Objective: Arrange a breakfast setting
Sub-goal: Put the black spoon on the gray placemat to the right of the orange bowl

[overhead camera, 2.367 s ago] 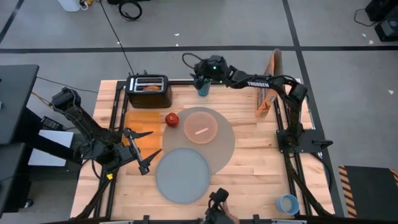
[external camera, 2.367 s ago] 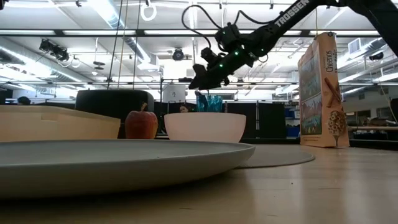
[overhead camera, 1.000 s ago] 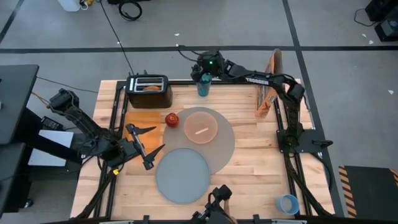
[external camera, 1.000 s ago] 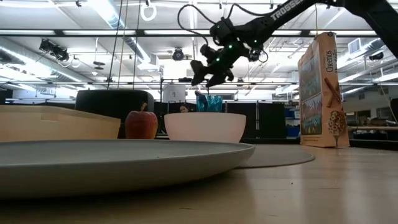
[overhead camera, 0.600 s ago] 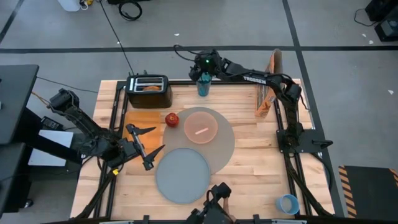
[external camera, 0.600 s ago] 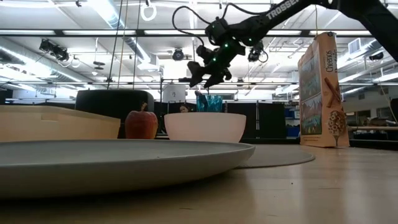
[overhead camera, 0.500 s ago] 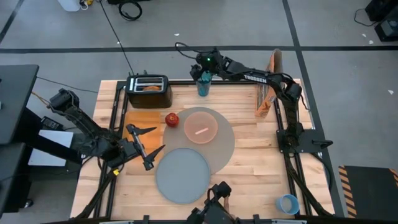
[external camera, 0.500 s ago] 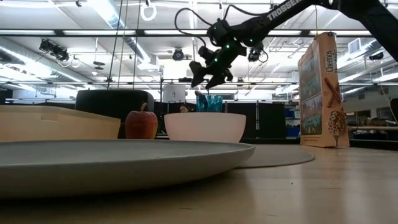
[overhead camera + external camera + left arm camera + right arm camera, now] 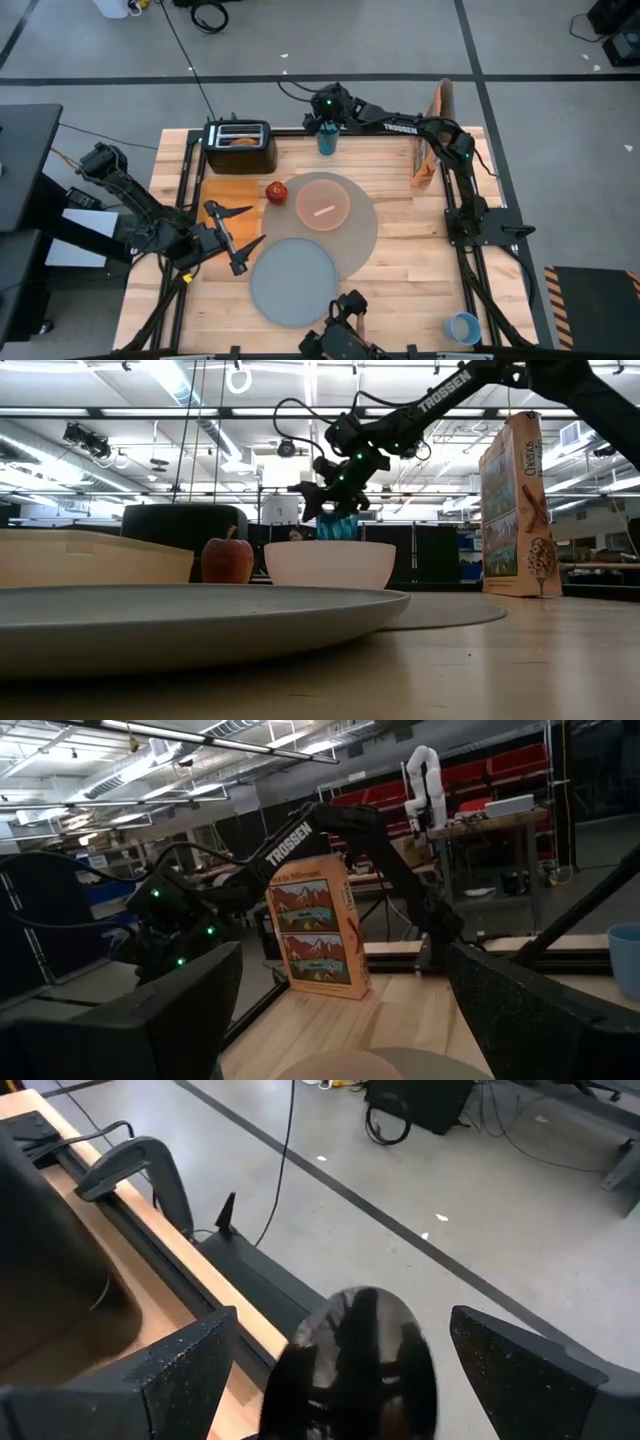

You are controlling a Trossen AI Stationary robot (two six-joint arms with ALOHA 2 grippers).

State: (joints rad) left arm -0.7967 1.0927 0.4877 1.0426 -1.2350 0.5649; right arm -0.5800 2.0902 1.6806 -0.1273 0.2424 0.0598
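The fingers of the robot's right gripper are beside the black spoon's shiny sides, so the right gripper would hold the spoon if it closed now.
My right gripper [image 9: 322,120] hangs open just above a dark-teal tumbler [image 9: 326,141] at the table's far edge. In the right wrist view its fingers stand on either side of the black spoon's shiny head [image 9: 355,1365] without touching it. My left gripper [image 9: 235,240] is open and empty at the table's left, beside the grey plate [image 9: 292,282]. The pink bowl [image 9: 323,208] sits on the large grey mat [image 9: 362,235], and a pale strip shows inside it. The red apple [image 9: 277,191] rests left of the bowl. The bagel [image 9: 240,141] sticks into a black toaster [image 9: 240,150].
The orange cereal box [image 9: 430,140] stands upright at the far right. A light-blue cup [image 9: 462,327] stands at the near right corner. An orange tray [image 9: 228,190] lies in front of the toaster. Bare wood lies right of the grey mat.
My right gripper has moved a little toward the table's left edge and come down toward the teal tumbler, and now sits just over its top. The tumbler has stayed where it was.
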